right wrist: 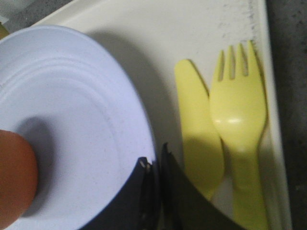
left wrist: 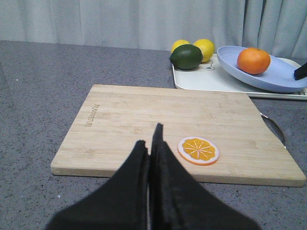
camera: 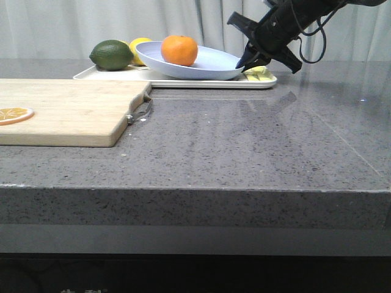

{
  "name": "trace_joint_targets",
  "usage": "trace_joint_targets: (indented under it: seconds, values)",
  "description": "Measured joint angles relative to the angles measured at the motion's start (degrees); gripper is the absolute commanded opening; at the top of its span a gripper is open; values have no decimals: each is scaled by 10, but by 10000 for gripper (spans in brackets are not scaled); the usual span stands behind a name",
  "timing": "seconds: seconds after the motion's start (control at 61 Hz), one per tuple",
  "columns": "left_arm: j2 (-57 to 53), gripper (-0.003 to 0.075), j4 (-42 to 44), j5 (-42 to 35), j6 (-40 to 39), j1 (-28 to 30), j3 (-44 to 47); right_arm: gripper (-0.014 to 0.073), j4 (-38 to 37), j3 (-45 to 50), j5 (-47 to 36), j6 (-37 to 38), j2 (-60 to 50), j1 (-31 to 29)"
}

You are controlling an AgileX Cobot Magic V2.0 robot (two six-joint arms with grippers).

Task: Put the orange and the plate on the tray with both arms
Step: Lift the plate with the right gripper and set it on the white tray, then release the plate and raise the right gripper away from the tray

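The plate's lower edge is on the cream-white tray, inside the tray's rim, so it is time for my right gripper to open now.
The orange (camera: 179, 50) lies in the pale lavender-blue plate (camera: 208, 66), which rests tilted on the cream-white tray (camera: 177, 80) at the back. My right gripper (camera: 246, 61) is shut on the plate's right rim; in the right wrist view the gripper (right wrist: 156, 165) pinches the rim of the plate (right wrist: 76, 105), with the orange (right wrist: 14, 177) at the edge. In the left wrist view the orange (left wrist: 253, 61), plate (left wrist: 283, 79) and tray (left wrist: 211, 79) show far off. My left gripper (left wrist: 149, 143) is shut and empty above the near edge of the cutting board.
A wooden cutting board (camera: 67, 110) with a metal handle (camera: 142, 111) holds an orange slice (camera: 13, 114) at the left. A green avocado (camera: 112, 54) and two lemons (camera: 138, 46) sit on the tray's left. A yellow knife (right wrist: 197, 129) and fork (right wrist: 238, 120) lie on its right.
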Motion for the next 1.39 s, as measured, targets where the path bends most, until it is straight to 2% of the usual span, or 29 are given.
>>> trace_joint_targets:
  seconds: [0.148,0.213,0.377,0.509,0.607,0.804,0.886,1.001,1.099,1.198,1.395]
  values:
    - [0,-17,0,0,0,0,0,-30,0,0,-10,0,1,0]
    - [0,-17,0,0,0,0,0,22,0,0,-14,0,1,0]
    - [0,-17,0,0,0,0,0,217,12,-1,-30,4,2,0]
    - [0,-17,0,0,0,0,0,297,31,-2,-36,4,2,0]
    - [0,-17,0,0,0,0,0,309,42,-3,-36,5,2,0]
    - [0,-17,0,0,0,0,0,281,22,-3,24,4,-41,-11]
    - [0,-17,0,0,0,0,0,188,-22,-3,58,4,-77,-16]
    - [0,-17,0,0,0,0,0,15,-97,-4,119,3,-127,-20]
    - [0,-17,0,0,0,0,0,-78,-141,-5,182,3,-157,-20]
    - [0,-17,0,0,0,0,0,-67,-179,-5,229,3,-176,-20]
    - [0,-17,0,0,0,0,0,-67,-231,7,244,-15,-217,-20]
